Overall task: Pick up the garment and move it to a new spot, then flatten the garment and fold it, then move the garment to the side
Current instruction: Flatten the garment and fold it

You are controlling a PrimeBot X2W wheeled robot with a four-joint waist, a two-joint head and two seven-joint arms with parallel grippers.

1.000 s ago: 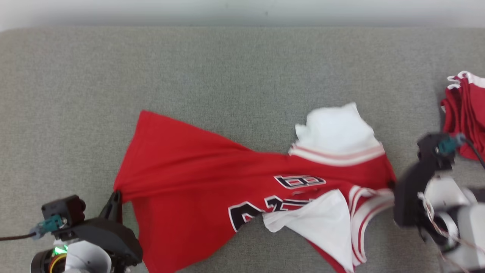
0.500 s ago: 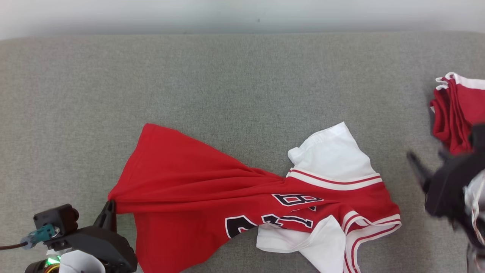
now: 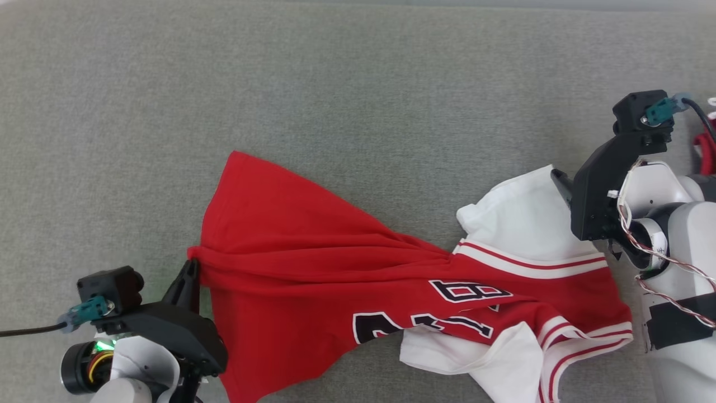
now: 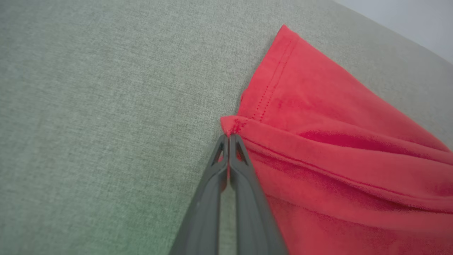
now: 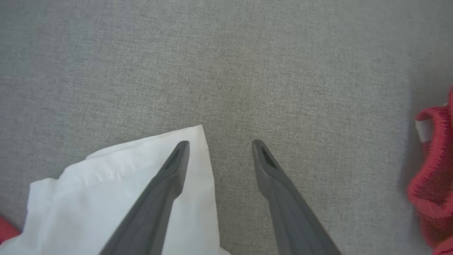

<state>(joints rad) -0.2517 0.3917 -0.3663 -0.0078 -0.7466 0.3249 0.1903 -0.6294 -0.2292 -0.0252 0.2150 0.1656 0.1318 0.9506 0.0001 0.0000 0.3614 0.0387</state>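
My right gripper pinches the white sleeve (image 3: pixel 530 218) by the loose corner of its cuff (image 3: pixel 551 170) next, since the sleeve lies slack and flat on the surface.
The garment (image 3: pixel 313 268) is a red jersey with white sleeves and black numbers, lying bunched and twisted on the grey cloth surface (image 3: pixel 335 101). My left gripper (image 3: pixel 193 267) is shut on the hem's left corner; the left wrist view shows its tips (image 4: pixel 228 136) pinching a fold of the red hem (image 4: pixel 336 141). At the right, my right gripper (image 3: pixel 559 180) hangs open over the corner of the upper white sleeve (image 3: pixel 520 218). In the right wrist view (image 5: pixel 220 142) one finger lies over the sleeve (image 5: pixel 106 198), the other over bare surface, with the sleeve's edge between them.
A second red and white garment (image 3: pixel 706 145) lies bunched at the right edge, close to my right arm, and it also appears at the side of the right wrist view (image 5: pixel 433 177). Grey surface stretches wide behind and left of the jersey.
My right gripper let go of the jersey's shoulder, opened, swung out to the right, then came back over the upper white sleeve. The head camera shifted. My left gripper kept its hold on the hem.
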